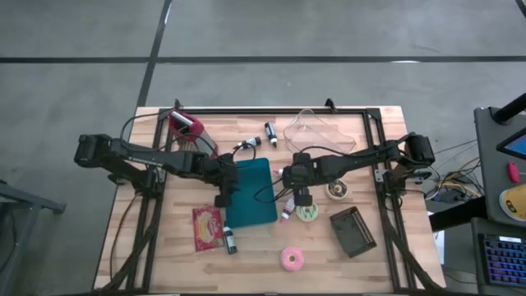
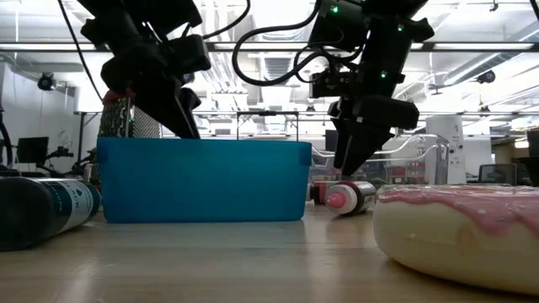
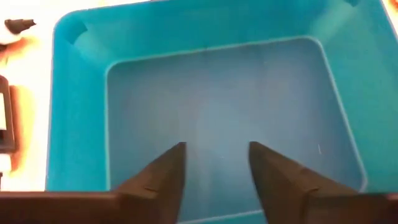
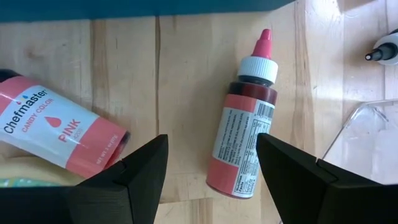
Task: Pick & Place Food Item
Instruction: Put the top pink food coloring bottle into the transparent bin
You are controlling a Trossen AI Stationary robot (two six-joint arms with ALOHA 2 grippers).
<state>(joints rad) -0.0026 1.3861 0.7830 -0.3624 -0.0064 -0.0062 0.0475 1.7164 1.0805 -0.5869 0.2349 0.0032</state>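
I need to place the squeeze bottle in the clear container (image 4: 372, 134), so my right gripper should grab the bottle by its labelled body (image 4: 241, 144) next.
A blue bin (image 1: 251, 193) stands mid-table. My left gripper (image 3: 216, 146) hangs open over the bin's left part (image 1: 223, 197), and the bin's floor (image 3: 217, 93) below it is bare. My right gripper (image 4: 211, 135) is open just right of the bin (image 1: 296, 196), pointing steeply down. Below it a red-labelled squeeze bottle (image 4: 242, 143) lies on its side on the wood, untouched. A pink Chefmaster bottle (image 4: 56, 134) lies beside it, next to a green-sprinkled donut (image 1: 308, 212). A pink-iced donut (image 1: 292, 259) rests near the front edge.
A red packet (image 1: 207, 228) and a dark bottle (image 1: 229, 239) lie front left of the bin. At the front right sits a dark tray (image 1: 353, 232), with a small ring-shaped thing (image 1: 337, 191) behind it. A clear container (image 1: 316, 131), a small bottle (image 1: 270, 133) and a red-topped grater (image 1: 186, 125) stand at the back.
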